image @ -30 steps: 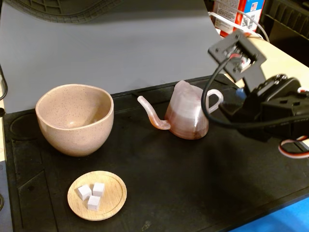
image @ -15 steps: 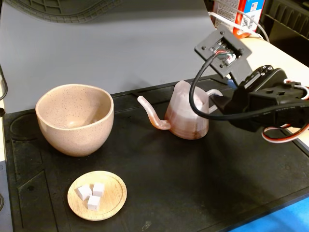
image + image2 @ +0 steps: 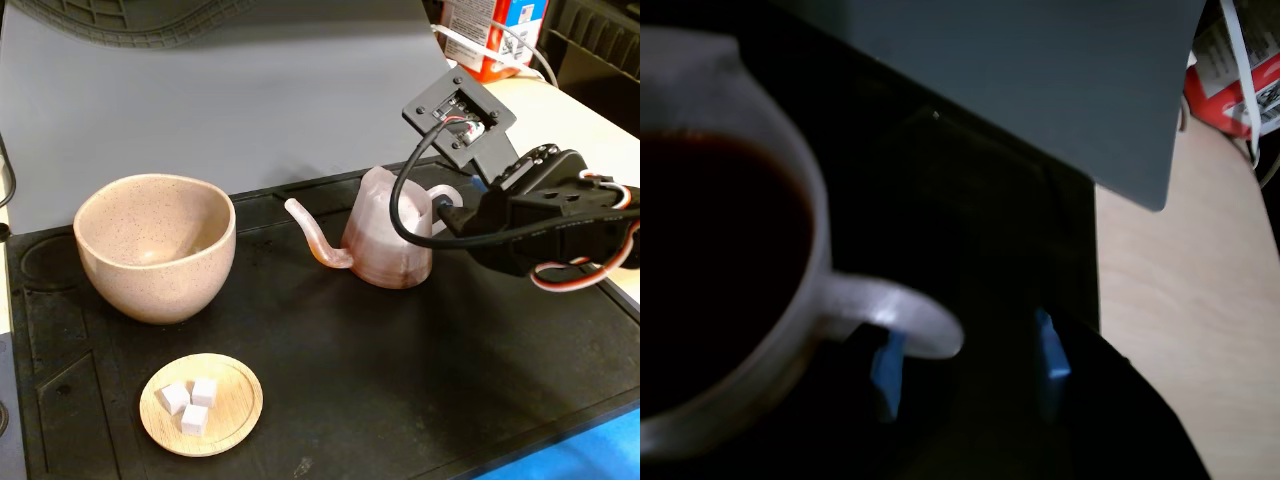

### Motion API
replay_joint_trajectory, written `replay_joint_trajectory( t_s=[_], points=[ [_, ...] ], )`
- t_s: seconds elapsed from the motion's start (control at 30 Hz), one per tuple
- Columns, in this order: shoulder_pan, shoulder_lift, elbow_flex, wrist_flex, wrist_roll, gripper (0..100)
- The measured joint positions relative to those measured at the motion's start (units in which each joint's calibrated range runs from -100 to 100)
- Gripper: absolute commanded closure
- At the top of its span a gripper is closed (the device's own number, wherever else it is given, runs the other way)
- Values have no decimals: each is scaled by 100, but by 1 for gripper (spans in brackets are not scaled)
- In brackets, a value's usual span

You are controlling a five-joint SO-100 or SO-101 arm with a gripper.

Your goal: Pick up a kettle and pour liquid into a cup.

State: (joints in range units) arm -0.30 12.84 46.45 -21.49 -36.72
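My gripper is going to grab the kettle by its loop handle [image 3: 441,193] next, so the kettle's thin spout [image 3: 313,233] stays free to pour into the cup.
The kettle [image 3: 385,245] stands upright on the black mat [image 3: 400,380], with its thin spout pointing left toward the cup [image 3: 155,245]. The beige speckled cup stands at the left and looks empty. My gripper [image 3: 452,208] reaches in from the right at the kettle's loop handle [image 3: 441,193]. In the wrist view the gripper [image 3: 970,360] is open. Its blue-tipped fingers [image 3: 1050,348] stand apart, with the handle [image 3: 905,318] over the left finger. Dark reddish-brown liquid [image 3: 710,260] fills the kettle [image 3: 790,350].
A small wooden saucer [image 3: 235,415] with three white cubes lies at the front left. A grey board [image 3: 250,90] stands behind the mat. A red and white box [image 3: 490,35] sits on the light table at the back right.
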Motion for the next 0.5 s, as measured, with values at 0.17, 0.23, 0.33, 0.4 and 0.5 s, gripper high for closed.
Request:
replay_joint_trajectory(
  t_s=[0.17,0.23,0.33,0.4,0.5],
  points=[
    [0,9,-88,0,262,84],
    [0,9,-88,0,283,84],
    [-23,334,-351,0,283,84],
    [-23,411,-438,0,283,84],
    [-23,411,-448,0,283,84]
  ],
)
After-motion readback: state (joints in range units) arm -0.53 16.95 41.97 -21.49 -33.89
